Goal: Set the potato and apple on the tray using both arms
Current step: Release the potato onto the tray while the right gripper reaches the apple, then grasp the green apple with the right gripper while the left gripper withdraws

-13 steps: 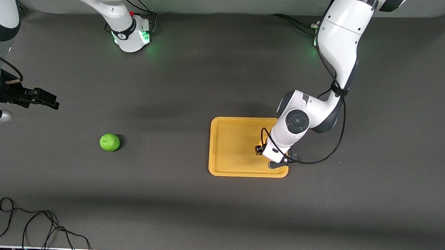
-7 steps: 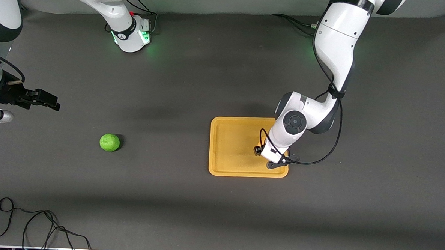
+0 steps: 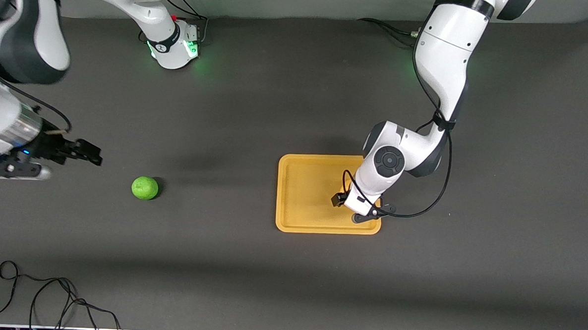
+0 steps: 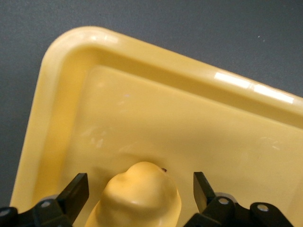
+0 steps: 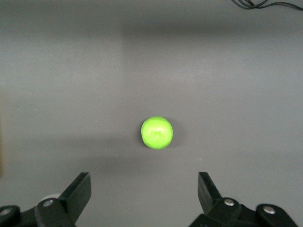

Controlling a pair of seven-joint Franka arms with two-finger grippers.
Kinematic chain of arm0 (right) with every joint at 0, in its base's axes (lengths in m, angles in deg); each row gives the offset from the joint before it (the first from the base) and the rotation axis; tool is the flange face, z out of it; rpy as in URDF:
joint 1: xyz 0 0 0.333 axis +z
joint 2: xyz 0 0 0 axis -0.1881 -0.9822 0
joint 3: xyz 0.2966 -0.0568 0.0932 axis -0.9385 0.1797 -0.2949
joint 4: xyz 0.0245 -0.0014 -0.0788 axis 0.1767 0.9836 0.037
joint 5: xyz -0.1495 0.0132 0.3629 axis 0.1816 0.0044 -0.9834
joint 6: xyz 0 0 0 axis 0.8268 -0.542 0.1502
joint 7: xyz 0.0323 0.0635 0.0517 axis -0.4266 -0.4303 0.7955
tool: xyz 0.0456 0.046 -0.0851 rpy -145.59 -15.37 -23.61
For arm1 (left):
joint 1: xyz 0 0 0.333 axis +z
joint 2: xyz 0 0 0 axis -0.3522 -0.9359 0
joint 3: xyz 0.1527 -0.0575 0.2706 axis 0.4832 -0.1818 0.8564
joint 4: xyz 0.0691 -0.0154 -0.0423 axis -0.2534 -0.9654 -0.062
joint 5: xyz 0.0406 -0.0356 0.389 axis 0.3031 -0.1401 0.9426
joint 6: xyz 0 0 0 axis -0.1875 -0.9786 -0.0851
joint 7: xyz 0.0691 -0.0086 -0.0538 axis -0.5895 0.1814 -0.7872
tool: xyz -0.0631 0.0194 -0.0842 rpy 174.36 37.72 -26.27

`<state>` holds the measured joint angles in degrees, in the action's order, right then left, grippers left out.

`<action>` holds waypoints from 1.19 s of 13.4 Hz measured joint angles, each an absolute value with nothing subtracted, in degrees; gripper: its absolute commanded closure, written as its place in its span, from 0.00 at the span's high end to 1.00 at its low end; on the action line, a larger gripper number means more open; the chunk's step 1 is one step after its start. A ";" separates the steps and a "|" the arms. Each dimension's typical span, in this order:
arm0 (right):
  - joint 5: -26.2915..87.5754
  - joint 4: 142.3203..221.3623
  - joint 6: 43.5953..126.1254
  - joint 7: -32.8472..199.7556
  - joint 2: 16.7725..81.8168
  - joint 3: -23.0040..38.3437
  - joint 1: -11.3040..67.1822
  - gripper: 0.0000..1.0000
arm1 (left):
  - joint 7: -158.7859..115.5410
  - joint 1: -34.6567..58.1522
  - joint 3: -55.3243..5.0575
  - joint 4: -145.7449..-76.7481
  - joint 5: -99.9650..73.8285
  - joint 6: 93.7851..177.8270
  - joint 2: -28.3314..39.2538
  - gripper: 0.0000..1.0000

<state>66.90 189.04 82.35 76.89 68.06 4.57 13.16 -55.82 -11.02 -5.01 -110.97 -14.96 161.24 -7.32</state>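
I should next grab the green apple point(image 3: 145, 188) by its round sides with my right gripper, to put the apple on the orange-yellow tray point(image 3: 307, 195).
The yellow-tan pear point(image 4: 137, 198) lies on the orange-yellow tray point(image 3: 307, 195) near its corner toward the left arm's end. The left arm's wrist hides it in the front view. My left gripper point(image 4: 139, 182) is low over the tray point(image 4: 156, 52) and open, one finger on each side of the pear with gaps showing. The green apple point(image 3: 145, 188) sits on the dark table toward the right arm's end and also shows in the right wrist view point(image 5: 157, 132). My right gripper point(image 3: 88, 152) is open and empty point(image 5: 142, 191), over the table beside the apple.
A loose black cable point(image 3: 45, 298) lies at the table's near corner toward the right arm's end, and shows in the right wrist view point(image 5: 265, 4). The two green-lit arm bases point(image 3: 172, 48) stand along the table's edge farthest from the front camera.
The right arm has swung in and its gripper has moved closer to the apple. The left arm has barely moved over the tray.
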 measured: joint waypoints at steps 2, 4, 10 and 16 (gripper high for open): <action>66.88 194.50 89.55 76.89 67.32 4.57 13.21 1.00 | -55.71 -10.93 -4.58 -109.99 -14.87 158.94 -6.89 0.98; 66.87 199.30 94.89 76.89 66.47 4.57 13.21 1.00 | -54.31 -10.35 -3.60 -107.20 -14.48 151.48 -5.28 0.98; 66.86 208.61 111.98 76.89 59.98 4.68 13.14 1.00 | -32.38 1.50 -2.48 -96.12 -5.78 119.07 6.59 0.97; 66.86 209.09 122.96 76.89 51.76 4.79 12.92 1.00 | -13.77 13.75 -2.36 -95.44 -4.42 109.82 16.43 0.96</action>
<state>66.86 209.09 122.96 76.89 51.76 4.79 12.92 -13.77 13.75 -2.36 -95.44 -4.42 109.82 16.43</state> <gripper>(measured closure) 0.000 0.035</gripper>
